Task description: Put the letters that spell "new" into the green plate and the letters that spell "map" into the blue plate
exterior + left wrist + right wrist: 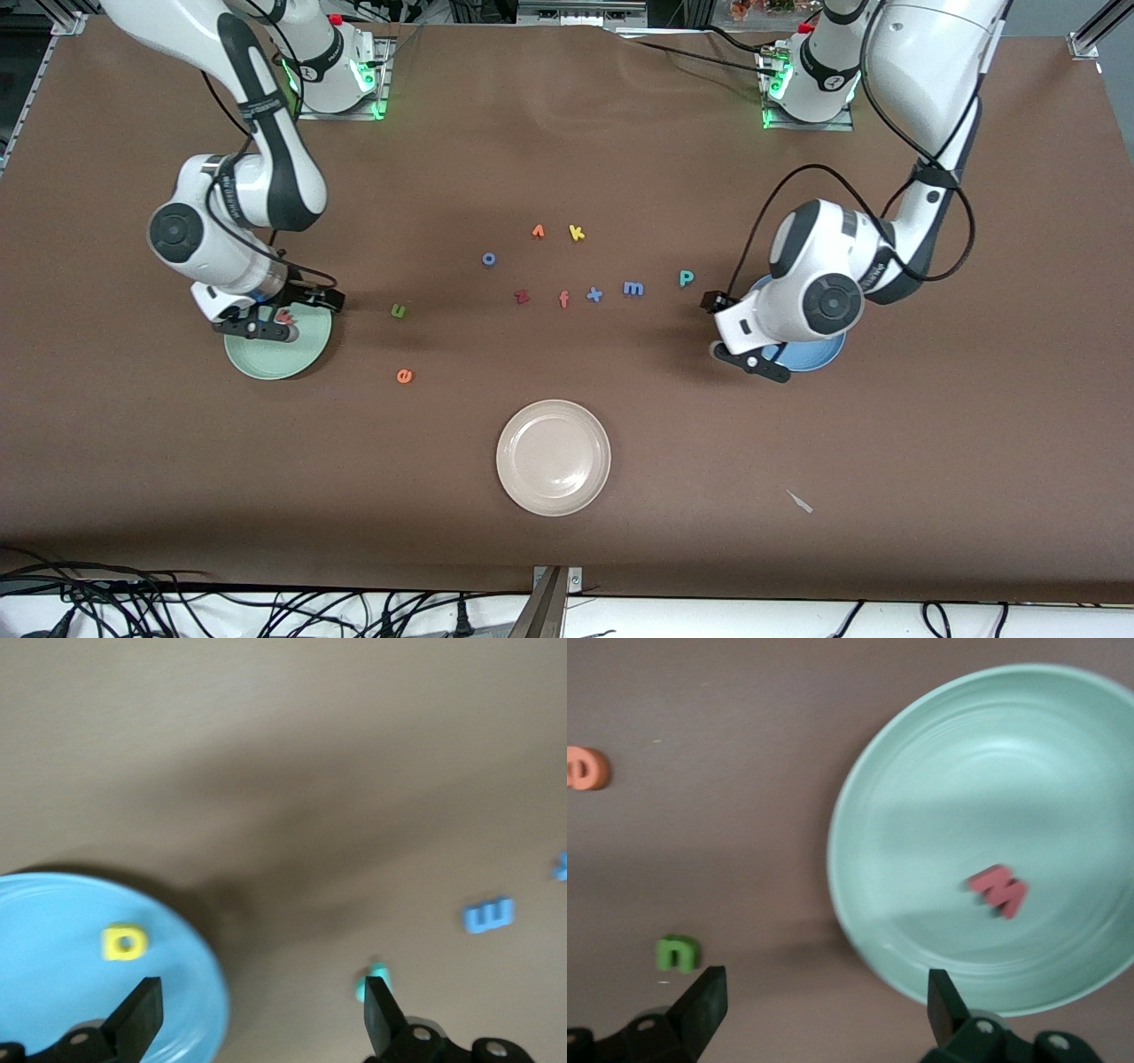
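The right gripper grabs the green "n" next, to help spell "new" in the green plate.
The pinkish-red "w" (998, 890) lies in the green plate (939, 788), toward the right arm's end of the table. My right gripper (824, 1010) hangs open and empty over that plate's rim (266, 368). The olive "n" (399, 310) and orange "e" (404, 376) lie on the table beside it. The yellow "a" (124, 942) lies in the blue plate (53, 992). My left gripper (261, 1014) is open and empty over the blue plate's (819, 356) edge. The teal "p" (687, 278) and blue "m" (633, 288) lie on the table close by.
A beige plate (553, 456) sits nearest the front camera, mid-table. Loose letters lie in the middle: blue "x" (594, 294), salmon "f" (563, 299), dark red "z" (522, 297), blue "o" (488, 259), yellow "k" (577, 233), an orange letter (538, 232). A small white scrap (800, 501) lies near the front.
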Motion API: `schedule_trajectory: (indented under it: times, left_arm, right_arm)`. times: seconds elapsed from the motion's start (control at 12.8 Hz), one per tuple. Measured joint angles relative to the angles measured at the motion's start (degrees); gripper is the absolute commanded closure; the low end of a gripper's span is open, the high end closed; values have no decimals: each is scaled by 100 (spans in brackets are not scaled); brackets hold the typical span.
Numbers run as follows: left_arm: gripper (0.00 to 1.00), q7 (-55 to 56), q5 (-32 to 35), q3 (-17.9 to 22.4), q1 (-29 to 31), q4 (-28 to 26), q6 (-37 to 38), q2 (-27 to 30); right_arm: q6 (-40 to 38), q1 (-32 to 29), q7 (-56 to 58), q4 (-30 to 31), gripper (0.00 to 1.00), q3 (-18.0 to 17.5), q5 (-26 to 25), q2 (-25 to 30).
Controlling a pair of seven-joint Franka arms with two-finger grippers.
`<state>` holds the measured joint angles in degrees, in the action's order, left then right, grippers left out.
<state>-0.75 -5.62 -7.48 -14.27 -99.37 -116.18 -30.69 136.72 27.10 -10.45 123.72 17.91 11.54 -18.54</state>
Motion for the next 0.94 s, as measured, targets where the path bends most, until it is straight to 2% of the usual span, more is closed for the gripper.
schedule_trajectory:
  times: [0.47,0.86,0.94]
  left_arm:
    - [0,3291,-444,-58,-538,8,-47,-66]
    - [0,6915,-450,-84,-1217,-16,-1030,-417]
    - [0,7747,-450,-84,-1335,-17,-1146,-456]
  right_arm:
    - [516,64,-1200,8,0,-566,1,-161]
    - [1292,441,-1719,16,1,-643,1,-748]
    - [1375,477,-1763,16,6,-645,1,-832]
